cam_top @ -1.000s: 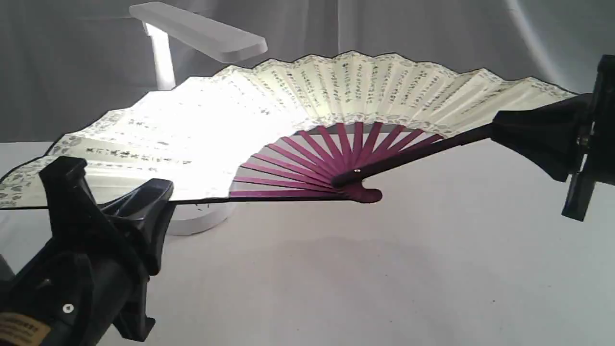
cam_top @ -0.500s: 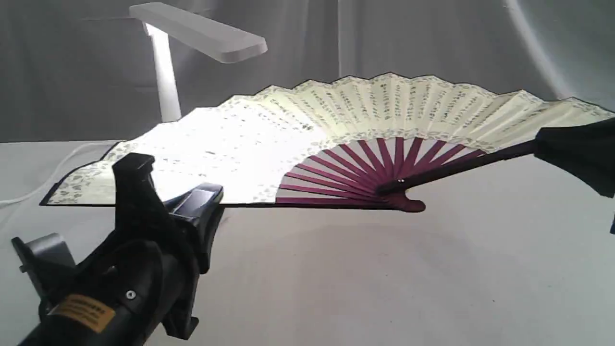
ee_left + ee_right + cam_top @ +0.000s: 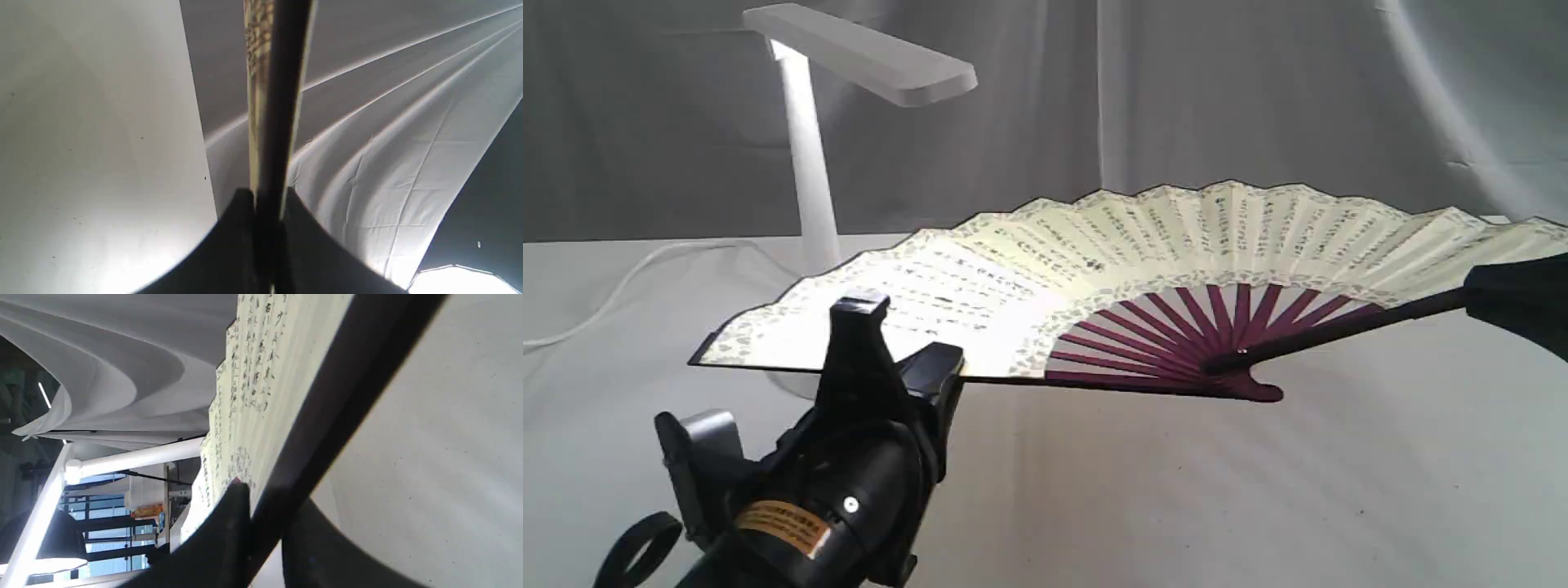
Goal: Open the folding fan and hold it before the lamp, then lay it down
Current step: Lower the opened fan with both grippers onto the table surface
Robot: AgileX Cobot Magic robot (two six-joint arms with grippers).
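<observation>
The fan's maroon pivot end is still above the table, so it's too early for my right gripper to let go. It should keep holding the fan and lower about 9 cm first, until that end of the fan reaches the table.
The folding fan (image 3: pixel 1143 253) is spread wide open, cream leaf with black calligraphy, maroon ribs meeting at the pivot (image 3: pixel 1241 377). It hangs low over the table, tilted flat, in front and right of the lamp (image 3: pixel 809 180). My left gripper (image 3: pixel 907 363) is shut on the fan's left guard near its middle; the left wrist view shows the dark guard (image 3: pixel 278 102) pinched between the black fingers (image 3: pixel 241 220). My right gripper (image 3: pixel 1494 298) is shut on the right guard (image 3: pixel 347 375) at the right frame edge.
The lamp's flat white head (image 3: pixel 866 53) juts out over the back left, its cord (image 3: pixel 621 286) trailing left across the white tablecloth (image 3: pixel 1176 506). A grey curtain (image 3: pixel 1258 98) hangs behind. The lamp's base is partly hidden behind the fan.
Both grippers have carried the open fan down and to the right, away from the lamp. The bright lamp glare on the left of the leaf has faded.
</observation>
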